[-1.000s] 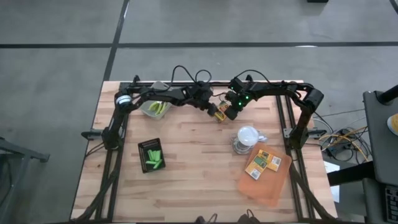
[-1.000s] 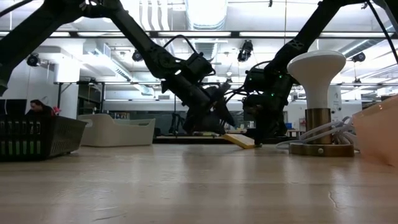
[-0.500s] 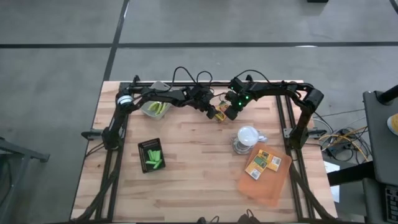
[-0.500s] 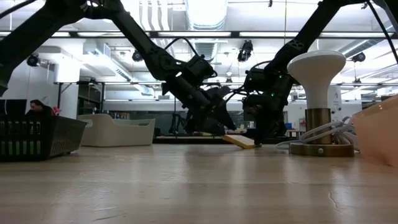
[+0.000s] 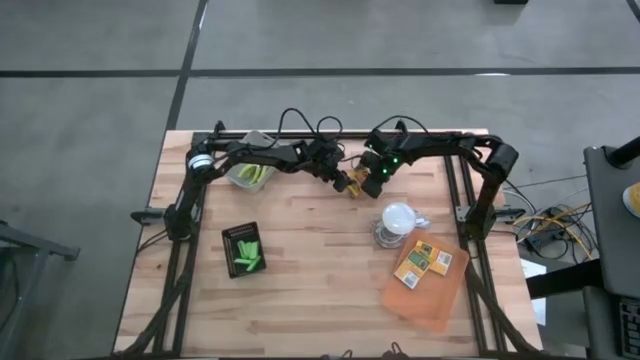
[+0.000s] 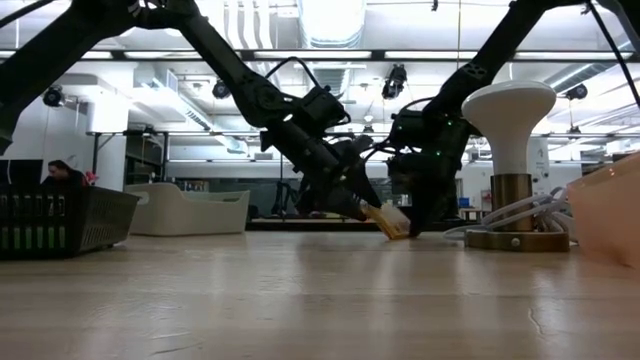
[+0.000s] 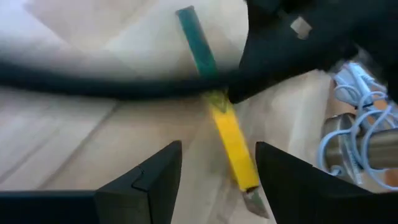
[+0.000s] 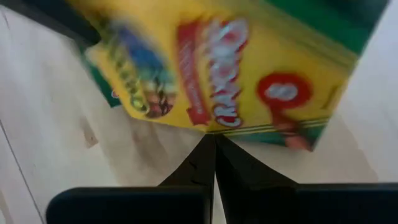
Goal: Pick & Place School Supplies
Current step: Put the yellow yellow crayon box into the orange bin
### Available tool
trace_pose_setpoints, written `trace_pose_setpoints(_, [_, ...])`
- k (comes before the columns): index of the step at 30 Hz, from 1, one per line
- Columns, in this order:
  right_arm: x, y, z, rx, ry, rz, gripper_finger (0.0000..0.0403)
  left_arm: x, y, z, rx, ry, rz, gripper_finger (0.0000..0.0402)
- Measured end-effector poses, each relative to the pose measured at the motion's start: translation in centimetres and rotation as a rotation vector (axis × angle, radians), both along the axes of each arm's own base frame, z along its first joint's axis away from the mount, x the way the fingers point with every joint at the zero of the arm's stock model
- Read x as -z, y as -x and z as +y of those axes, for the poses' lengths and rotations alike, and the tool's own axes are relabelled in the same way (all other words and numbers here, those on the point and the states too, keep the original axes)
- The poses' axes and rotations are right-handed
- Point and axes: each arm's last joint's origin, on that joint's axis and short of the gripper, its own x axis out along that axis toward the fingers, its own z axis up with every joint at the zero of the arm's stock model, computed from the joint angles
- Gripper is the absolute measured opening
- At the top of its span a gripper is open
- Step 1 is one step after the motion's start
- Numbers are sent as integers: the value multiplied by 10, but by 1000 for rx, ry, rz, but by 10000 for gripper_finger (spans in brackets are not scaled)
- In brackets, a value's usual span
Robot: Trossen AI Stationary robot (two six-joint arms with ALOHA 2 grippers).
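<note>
My left gripper is ready to close on the box and should do so next: its open fingers are on either side of the box's yellow edge [image 7: 236, 147] in the left wrist view.
One flat yellow box with green ends [image 5: 355, 184] stands tilted at the far middle of the table, between my two grippers. My left gripper [image 7: 217, 146] is open, with one finger on each side of the box's thin edge [image 7: 233, 143]. My right gripper [image 8: 214, 140] is shut and meets the box from the other side. Two more such boxes [image 5: 425, 260] lie on the orange sheet. Green sticks [image 5: 248, 252] lie in the black tray [image 5: 232, 236]. My right gripper presses its shut fingertips [image 8: 214, 149] against the lower edge of the box's printed face [image 8: 214, 129], about midway along it. It comes slanting down from the table's right. The box leans tilted, its low edge [image 6: 402, 236] on the table. Whether my left gripper touches the box, I cannot tell.
A white-domed lamp on a round base [image 5: 398, 222] with cables stands just near-right of the grippers. A clear tub holding green things [image 5: 250, 174] sits at the far left. The translucent orange sheet [image 5: 425, 295] lies at the near right.
The yellow box has tipped up steeper: its raised end by my left gripper has gone higher while its low edge has stayed on the table.
</note>
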Motion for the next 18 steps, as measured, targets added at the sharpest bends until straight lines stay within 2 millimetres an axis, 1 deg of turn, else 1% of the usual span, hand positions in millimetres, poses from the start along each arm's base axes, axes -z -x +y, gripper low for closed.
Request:
trace_pose_setpoints(4, [1,-4,6,-48,10,2,8,1,0,-5,-4,31,20,209])
trace_pose_setpoints(11, [1,-5,8,-66,15,-2,8,1,-7,-20,-32,-11,40,209])
trace_pose_setpoints(15, [1,-5,8,-66,16,-2,8,-3,-14,-32,41,-12,-22,208])
trace_pose_setpoints(18, [1,-5,8,-67,17,-3,8,-3,-18,-41,55,-21,-27,208])
